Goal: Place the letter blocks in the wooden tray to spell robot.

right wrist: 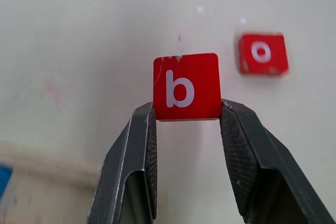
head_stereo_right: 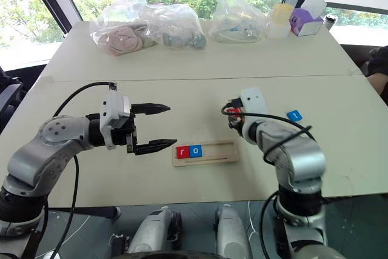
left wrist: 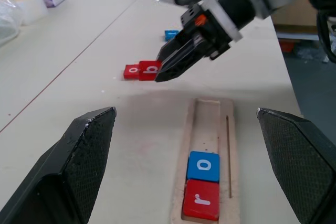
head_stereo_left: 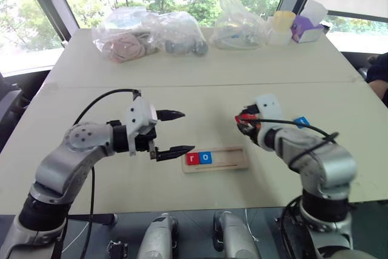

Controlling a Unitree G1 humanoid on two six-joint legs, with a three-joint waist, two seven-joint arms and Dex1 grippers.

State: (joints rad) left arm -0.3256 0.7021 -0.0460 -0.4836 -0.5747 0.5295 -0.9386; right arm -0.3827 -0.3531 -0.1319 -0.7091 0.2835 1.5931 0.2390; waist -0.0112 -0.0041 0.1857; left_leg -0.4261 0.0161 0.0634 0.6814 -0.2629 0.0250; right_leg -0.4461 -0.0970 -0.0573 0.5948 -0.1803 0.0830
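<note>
The red "b" block (right wrist: 187, 86) hangs above the table in the right wrist view; I should move it about 7 cm back toward my base and lower it about 4 cm, onto the table beside the tray, before my right gripper releases it.
The wooden tray (head_stereo_left: 233, 161) lies on the table between my arms, with a red "r" block (head_stereo_left: 193, 158) and a blue "o" block (head_stereo_left: 207, 158) side by side at its left end. My right gripper (right wrist: 186, 113) is shut on a red "b" block (right wrist: 186, 86), pinching its two side edges, beyond the tray's right end. A red "o" block (right wrist: 262, 53) lies flat on the table close by. A blue block (head_stereo_left: 301, 122) rests further right. My left gripper (head_stereo_left: 187, 131) hovers open and empty just left of the tray, pointing toward it.
Clear plastic bags (head_stereo_left: 148, 33) with assorted items, a yellow-lidded container (head_stereo_left: 282, 25) and a purple tissue box (head_stereo_left: 306, 28) line the table's far side. A seam (head_stereo_left: 200, 84) crosses the table. A person's dark sleeve (head_stereo_left: 379, 74) shows at the right edge.
</note>
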